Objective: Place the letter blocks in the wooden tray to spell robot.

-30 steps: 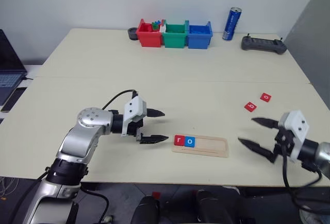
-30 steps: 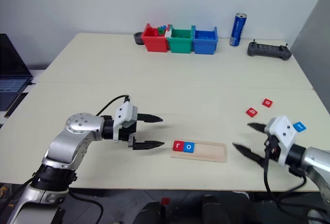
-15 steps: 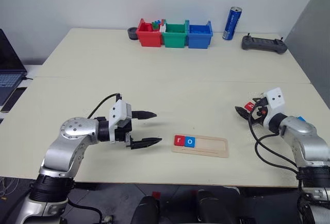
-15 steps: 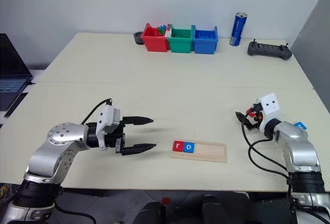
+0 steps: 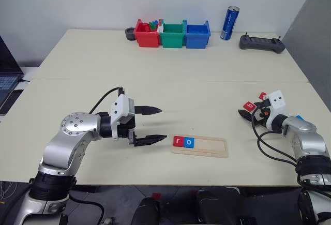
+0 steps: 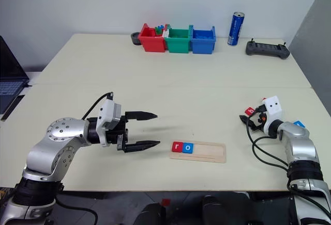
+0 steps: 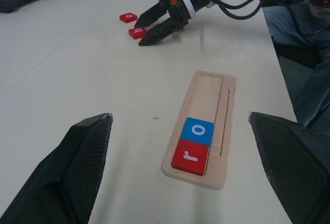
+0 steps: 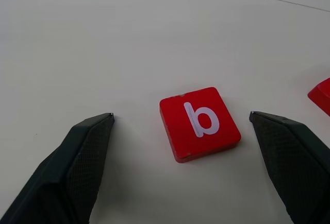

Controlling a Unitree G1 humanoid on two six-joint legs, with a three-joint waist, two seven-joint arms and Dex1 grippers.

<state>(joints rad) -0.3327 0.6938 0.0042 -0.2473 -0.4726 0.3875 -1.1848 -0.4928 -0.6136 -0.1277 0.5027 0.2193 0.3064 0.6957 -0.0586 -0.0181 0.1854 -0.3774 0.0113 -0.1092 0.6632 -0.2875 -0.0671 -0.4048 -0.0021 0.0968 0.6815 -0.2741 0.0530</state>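
The red "b" block is between my right gripper's fingertips, which reach down on either side of it, close above the table. My right gripper should close now, as it would hold the block.
The wooden tray (image 5: 212,148) lies near the table's front edge. A red "r" block (image 5: 179,141) and a blue "o" block (image 5: 189,142) fill its left end. My left gripper (image 5: 163,123) hovers open just left of the tray, pointing at it. Over at the right, a red "b" block (image 8: 199,122) lies flat on the table between the wide-apart fingers of my open right gripper (image 5: 248,113), untouched. A second red block (image 5: 262,95) lies just beyond it. A blue block (image 6: 300,124) peeks out by my right forearm.
Red (image 5: 146,34), green (image 5: 172,34) and blue (image 5: 198,34) bins stand in a row at the table's far edge, with a blue can (image 5: 226,23) and a black controller (image 5: 261,43) to their right. A laptop (image 5: 6,75) sits off the left side.
My right gripper has swung forward from the front edge to straddle the red "b" block, staying open. My left gripper has lifted slightly and drawn back from the tray.
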